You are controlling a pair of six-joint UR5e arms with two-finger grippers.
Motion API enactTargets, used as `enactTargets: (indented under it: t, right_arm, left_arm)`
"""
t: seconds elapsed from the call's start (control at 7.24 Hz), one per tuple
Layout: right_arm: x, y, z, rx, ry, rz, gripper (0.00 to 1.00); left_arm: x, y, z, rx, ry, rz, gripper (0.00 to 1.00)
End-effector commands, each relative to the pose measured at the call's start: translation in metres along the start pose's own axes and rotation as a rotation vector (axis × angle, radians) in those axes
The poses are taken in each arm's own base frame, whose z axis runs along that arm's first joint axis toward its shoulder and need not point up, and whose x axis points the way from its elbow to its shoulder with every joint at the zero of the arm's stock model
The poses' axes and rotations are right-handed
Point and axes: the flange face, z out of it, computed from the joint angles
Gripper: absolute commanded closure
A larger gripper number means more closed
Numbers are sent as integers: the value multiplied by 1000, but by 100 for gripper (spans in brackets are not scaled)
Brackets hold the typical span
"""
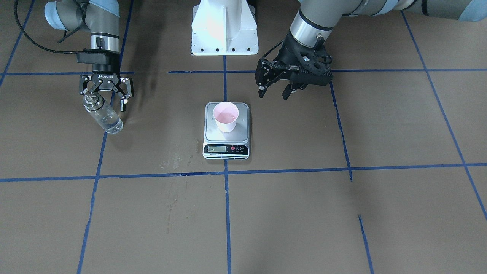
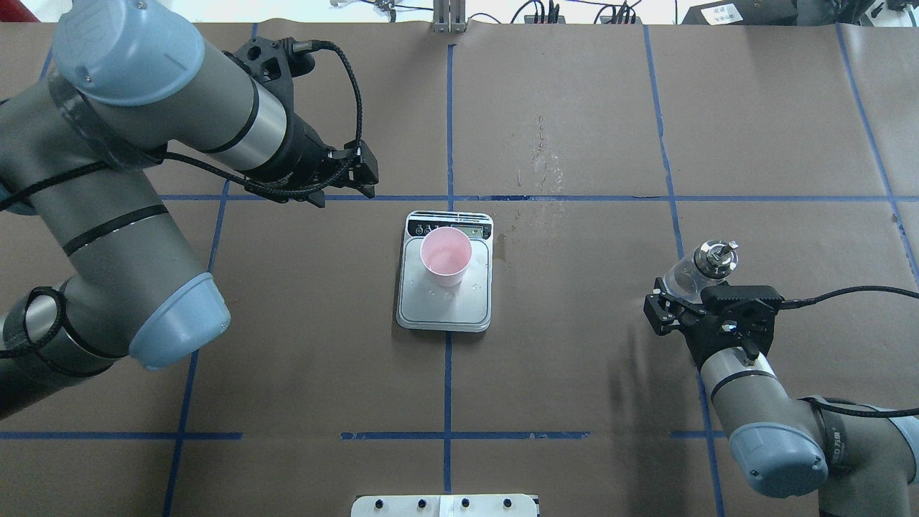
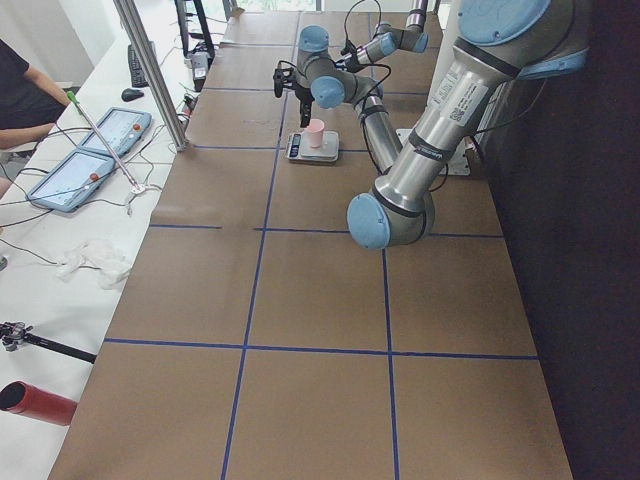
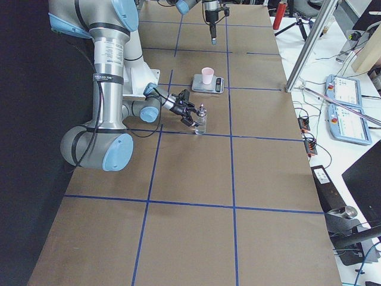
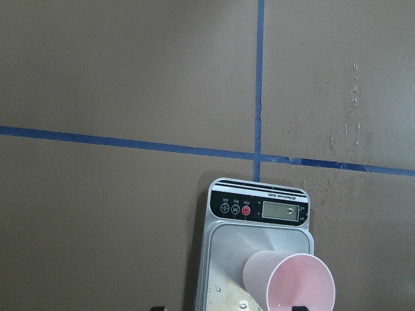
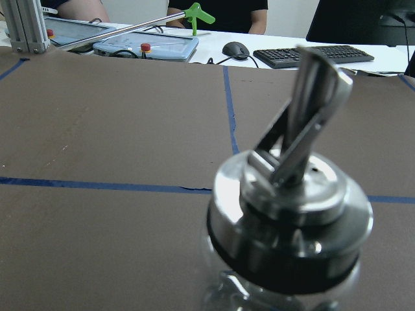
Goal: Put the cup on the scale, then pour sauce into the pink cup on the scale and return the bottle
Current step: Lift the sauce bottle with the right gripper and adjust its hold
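Observation:
My right gripper's fingers are beside the silver pourer cap (image 1: 93, 101), so it next moves further toward the bottle's glass body (image 1: 109, 119) before it closes on the bottle.
The pale pink cup (image 1: 226, 117) stands upright on the silver scale (image 1: 213, 133), toward its display end; it also shows in the overhead view (image 2: 446, 256) and the left wrist view (image 5: 295, 282). The clear glass bottle (image 1: 104, 116) with its silver pourer cap (image 6: 292, 194) stands on the table at my right, with clear liquid in it. My right gripper (image 1: 103, 99) is open, its fingers at the bottle's body, below the cap and apart from it. My left gripper (image 1: 274, 91) is open and empty, hanging above the table behind and to the side of the scale.
Blue tape lines grid the brown table. The white robot base plate (image 1: 224, 34) stands at the robot's edge. Small drops lie on the scale plate (image 2: 445, 305). A desk with tablets and a keyboard (image 6: 311, 55) lies beyond the far edge.

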Motion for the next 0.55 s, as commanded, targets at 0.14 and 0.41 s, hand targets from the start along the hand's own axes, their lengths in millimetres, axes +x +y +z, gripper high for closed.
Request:
enactTargets:
  t: [0.14, 0.41]
  right_arm:
    - [5, 5, 7, 3, 9, -12, 3]
    - [8, -2, 13, 12, 23, -28, 4]
  left_arm:
    - [0, 0, 0, -1, -2, -1, 28]
    - [0, 0, 0, 0, -1, -1, 28]
